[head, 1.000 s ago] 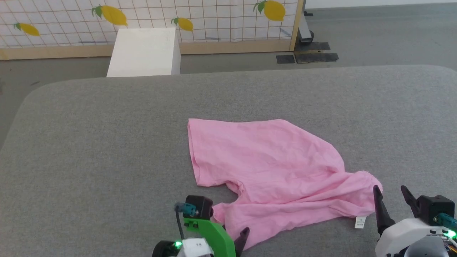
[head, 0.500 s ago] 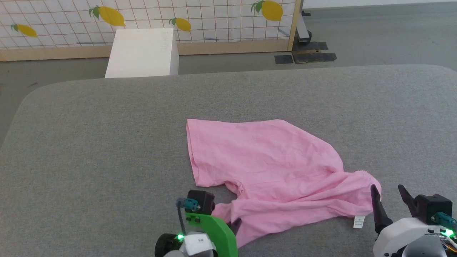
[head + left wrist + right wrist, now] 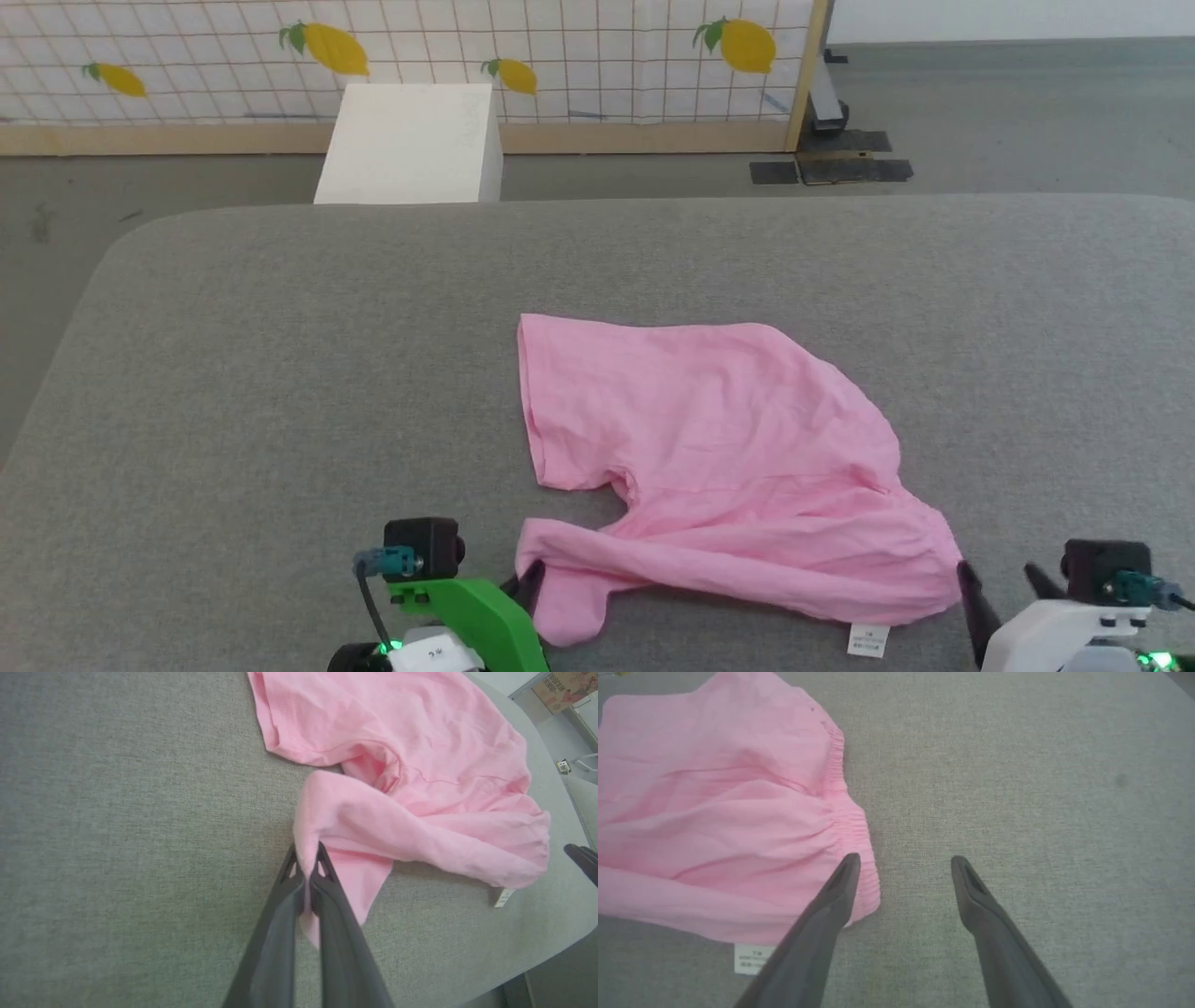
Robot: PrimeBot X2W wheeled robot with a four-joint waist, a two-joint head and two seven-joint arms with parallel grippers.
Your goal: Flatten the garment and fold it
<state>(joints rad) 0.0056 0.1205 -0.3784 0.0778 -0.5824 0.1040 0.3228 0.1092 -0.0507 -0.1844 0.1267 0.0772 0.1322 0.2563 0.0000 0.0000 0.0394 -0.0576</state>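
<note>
My right gripper should next grab the pink garment by its gathered elastic edge (image 3: pixel 941 560) beside the label (image 3: pixel 867 639). Then it can flatten and fold the garment.
The garment (image 3: pixel 709 439), a pair of light pink shorts, lies crumpled on the grey table (image 3: pixel 280 373). Its white label (image 3: pixel 867 639) pokes out at the near hem. My left gripper (image 3: pixel 528 577) is at the garment's near left corner. In the left wrist view this left gripper (image 3: pixel 307 856) is shut on a raised fold of the garment (image 3: pixel 397 742). My right gripper (image 3: pixel 997 579) stands open at the garment's near right end. In the right wrist view the right gripper (image 3: pixel 904 861) has one finger over the gathered edge of the garment (image 3: pixel 714 812) and the other over bare table, near the label (image 3: pixel 752 957).
A white box (image 3: pixel 411 140) stands on the floor beyond the table's far edge, before a lemon-patterned partition (image 3: pixel 560 47). The table's near right edge (image 3: pixel 537 970) runs close to the garment.
My left gripper has shut on the garment's near left corner and drawn it leftward, stretching the near fold. The head camera has shifted a little. The right gripper stays open.
</note>
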